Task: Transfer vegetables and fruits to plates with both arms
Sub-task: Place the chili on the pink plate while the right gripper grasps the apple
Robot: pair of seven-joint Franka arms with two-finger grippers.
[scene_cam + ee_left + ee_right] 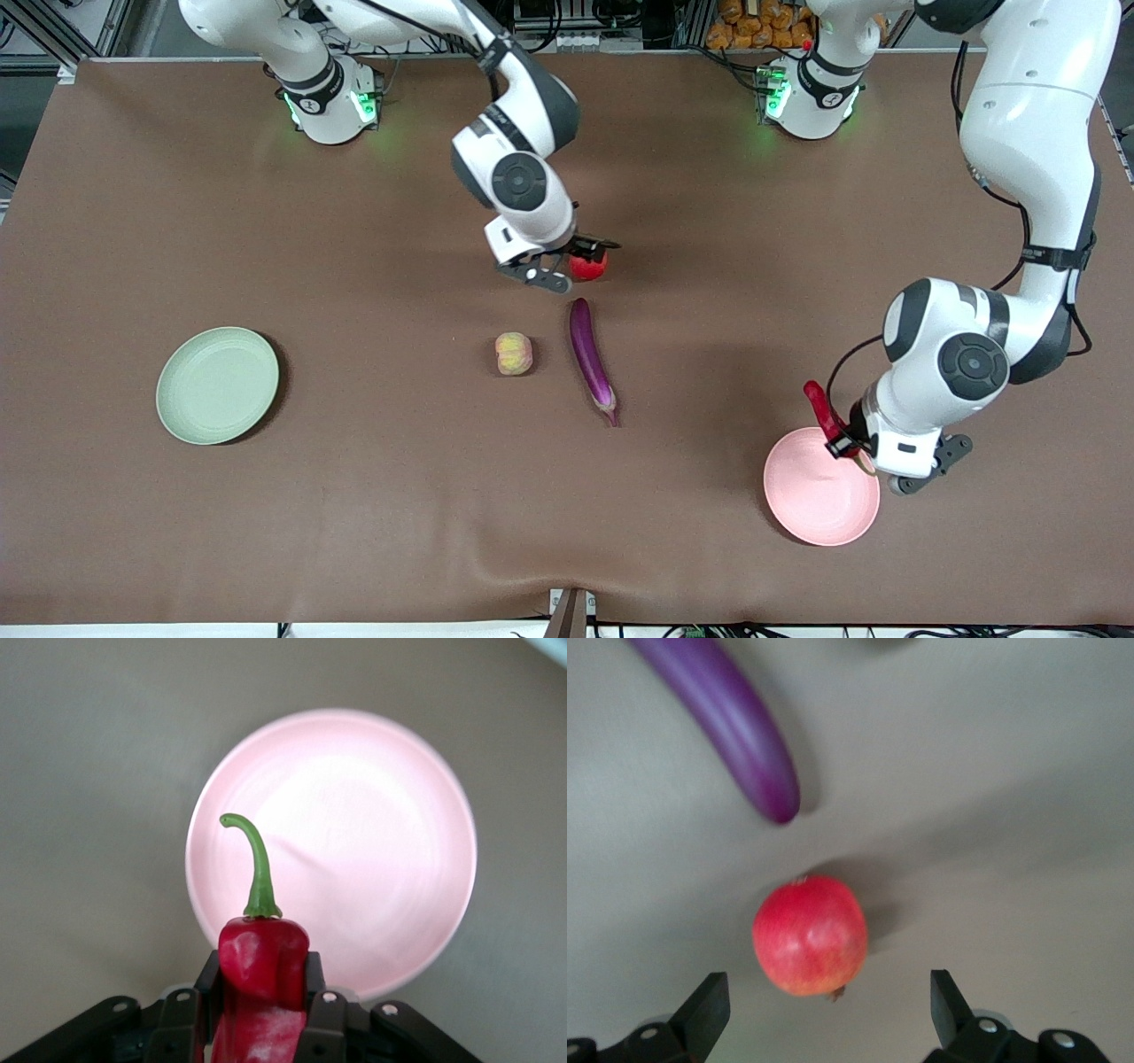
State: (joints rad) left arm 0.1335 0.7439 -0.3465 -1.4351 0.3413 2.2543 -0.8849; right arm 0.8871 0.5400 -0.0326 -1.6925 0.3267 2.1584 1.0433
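Note:
The red chili pepper (261, 966) hangs above the pink plate in the left wrist view, so my left gripper should keep hold of it and first move about 7 cm outward, farther over the plate, and about 6 cm down before letting go.
My left gripper (846, 443) is shut on the red chili pepper (822, 409) and holds it over the edge of the pink plate (819, 501). In the left wrist view the chili (263, 961) sits between the fingers, green stem out over the plate (381, 842). My right gripper (571, 260) is open just above the round red fruit (588, 266) on the table. In the right wrist view the fruit (811, 935) lies just ahead of the spread fingers (704, 1014). The purple eggplant (592, 359) (735, 726) and the peach-like fruit (514, 354) lie nearer the front camera. The green plate (217, 385) stands bare toward the right arm's end.
A brown cloth (354, 532) covers the whole table. Both arm bases (328, 97) (811, 93) stand along the edge farthest from the front camera. Orange items (753, 22) are stacked off the table past that edge.

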